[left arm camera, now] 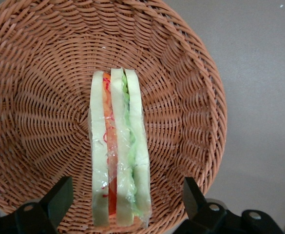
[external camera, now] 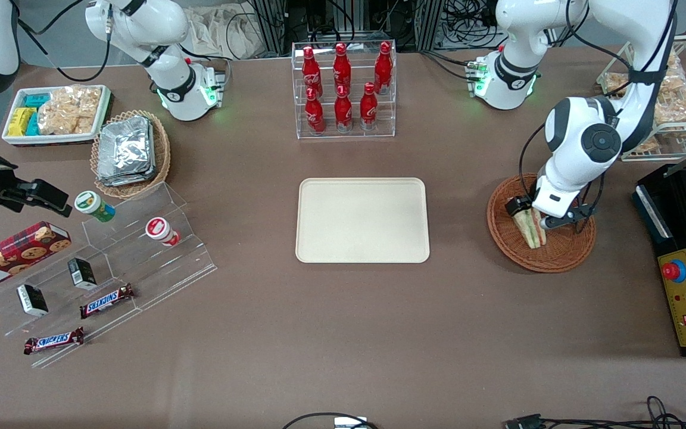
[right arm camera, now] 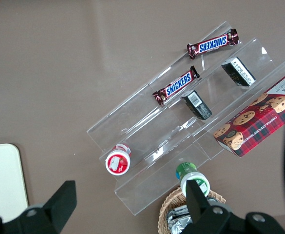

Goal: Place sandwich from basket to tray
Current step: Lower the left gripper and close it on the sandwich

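I will next grab the sandwich's end with the loose clear wrap [left arm camera: 121, 214] to place the sandwich on the cream-beige tray.
The sandwich [left arm camera: 119, 151], a white-bread wedge with orange, red and green filling in clear wrap, stands on edge in the round brown wicker basket [left arm camera: 30, 97]. My gripper [left arm camera: 125, 197] hangs low over the basket, open, one finger on each side of the sandwich's end with a gap to the bread on both sides. From the front the sandwich [external camera: 529, 227] shows in the basket [external camera: 563, 253] just under the gripper [external camera: 535, 215]. The cream-beige tray [external camera: 362, 220] lies flat at the table's middle, toward the parked arm from the basket, with nothing on it.
A clear rack of red bottles [external camera: 343, 89] stands farther from the front camera than the tray. A black control box [external camera: 685, 262] lies beside the basket at the working arm's end, and a wire rack of snack bags [external camera: 670, 101] sits farther back there.
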